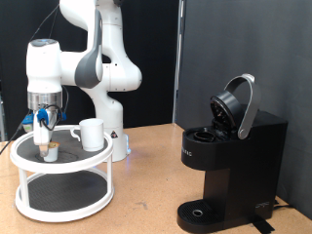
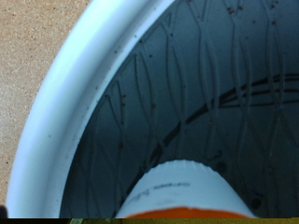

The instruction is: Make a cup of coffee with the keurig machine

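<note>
My fingers reach down beside the small white coffee pod (image 2: 185, 191) over the stand's dark mesh shelf, so my gripper closes next. Closing now would catch it.
The white mug (image 1: 92, 134) stands upright on the top tier of a white round two-tier stand (image 1: 60, 161) at the exterior view's left. The black keurig machine (image 1: 229, 166) stands at the right with its lid (image 1: 237, 105) raised. My gripper (image 1: 43, 135) hangs over the stand's left part, directly above a small white coffee pod with a tan top (image 1: 45, 149). It is left of the mug and apart from it. In the wrist view the pod (image 2: 187, 191) fills the lower edge, close to the hand, over the dark mesh tier (image 2: 206, 84). The fingers do not show there.
The stand's white rim (image 2: 75, 103) curves around the pod. The stand and the machine are on a tan tabletop (image 1: 146, 180). The arm's white base (image 1: 109, 132) stands just behind the stand. A dark curtain (image 1: 244, 49) hangs behind the machine.
</note>
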You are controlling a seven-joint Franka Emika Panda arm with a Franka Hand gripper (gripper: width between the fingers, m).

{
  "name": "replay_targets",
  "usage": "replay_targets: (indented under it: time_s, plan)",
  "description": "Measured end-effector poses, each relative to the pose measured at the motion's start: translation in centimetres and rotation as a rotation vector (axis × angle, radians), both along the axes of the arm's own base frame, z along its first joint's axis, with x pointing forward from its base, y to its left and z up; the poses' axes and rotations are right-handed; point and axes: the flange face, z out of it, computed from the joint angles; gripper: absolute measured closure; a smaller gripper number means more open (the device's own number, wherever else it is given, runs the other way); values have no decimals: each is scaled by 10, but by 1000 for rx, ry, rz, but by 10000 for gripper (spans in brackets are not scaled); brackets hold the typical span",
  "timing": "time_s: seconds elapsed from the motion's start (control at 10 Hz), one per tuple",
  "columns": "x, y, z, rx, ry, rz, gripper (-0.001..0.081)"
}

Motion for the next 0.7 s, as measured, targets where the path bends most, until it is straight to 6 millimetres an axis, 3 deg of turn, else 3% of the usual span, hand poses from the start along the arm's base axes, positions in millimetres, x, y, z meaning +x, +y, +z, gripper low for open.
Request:
replay_targets:
  time_s: [0.2, 0.3, 0.4, 0.5, 0.6, 0.7]
  plan:
    - [0, 1, 0, 9, 0, 1, 72]
    - [0, 1, -1, 12, 4, 2, 121]
    - [0, 2, -1, 15, 8, 2, 121]
    - [-1, 2, -2, 17, 11, 2, 304]
    - [0, 3, -1, 17, 11, 3, 304]
    - [0, 3, -1, 17, 12, 4, 418]
